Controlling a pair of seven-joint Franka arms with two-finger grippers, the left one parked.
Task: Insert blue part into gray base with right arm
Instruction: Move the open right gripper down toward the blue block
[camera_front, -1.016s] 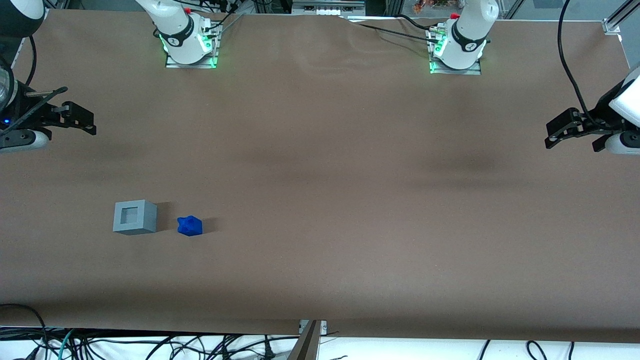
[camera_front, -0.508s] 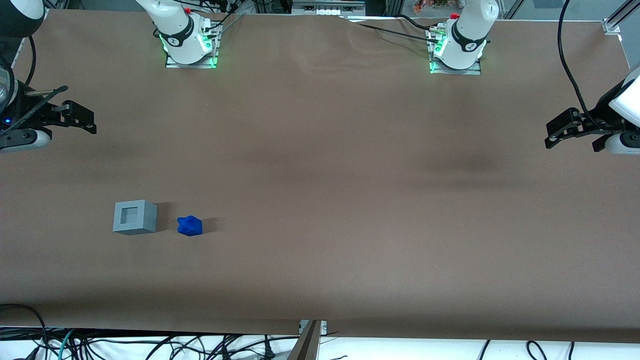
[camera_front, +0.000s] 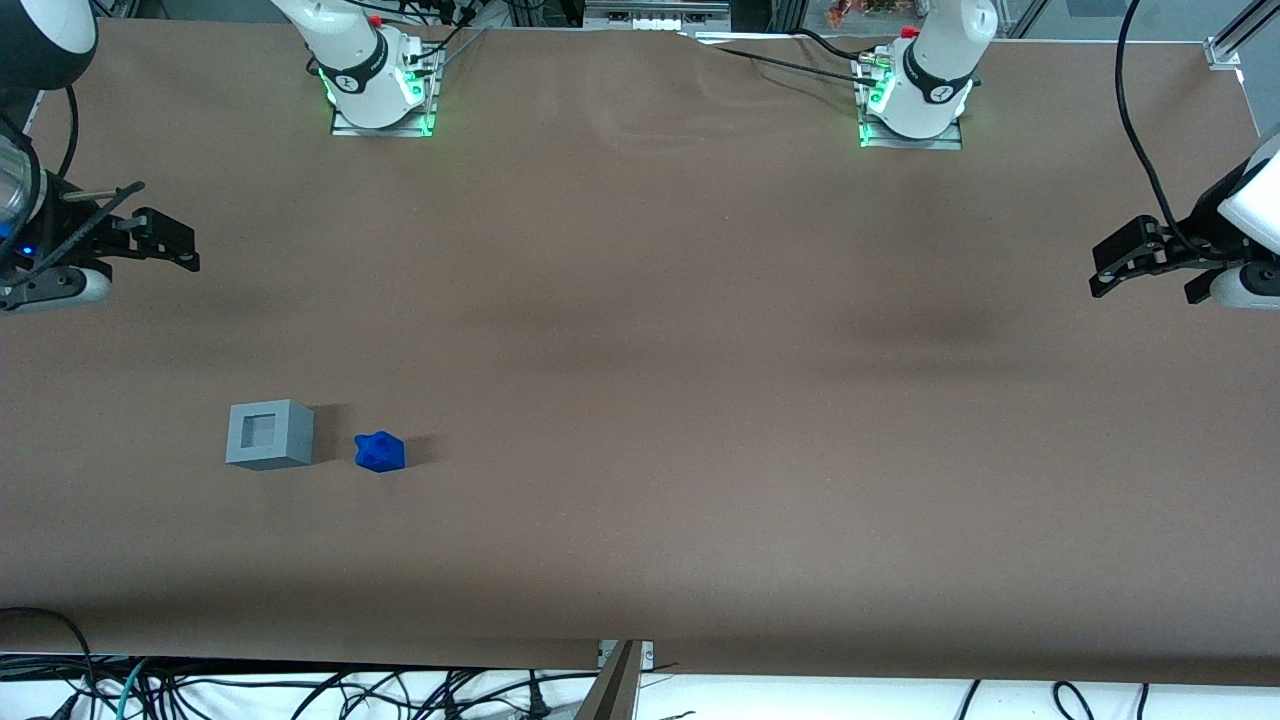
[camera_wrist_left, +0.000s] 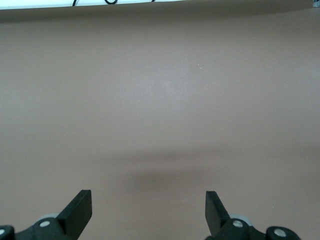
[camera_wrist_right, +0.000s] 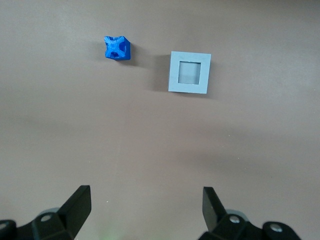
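Next, my right gripper grabs the blue part by its body (camera_front: 379, 451) (camera_wrist_right: 117, 48) to insert it into the gray base.
The blue part (camera_front: 380, 452) lies on the brown table beside the gray base (camera_front: 269, 434), a small gap between them. The base's square recess faces up and holds nothing. Both also show in the right wrist view: the blue part (camera_wrist_right: 117, 48) and the gray base (camera_wrist_right: 189, 72). My right gripper (camera_front: 180, 250) is open and empty, high above the table at the working arm's end, farther from the front camera than both pieces. In the right wrist view its fingers (camera_wrist_right: 80, 200) stand wide apart over bare table.
Two arm bases with green lights (camera_front: 380, 90) (camera_front: 915, 100) are bolted at the table's edge farthest from the front camera. The table's near edge (camera_front: 620, 665) has cables hanging below it.
The right gripper has shifted slightly toward the table's middle and a little nearer to the front camera. The blue part and gray base have not moved.
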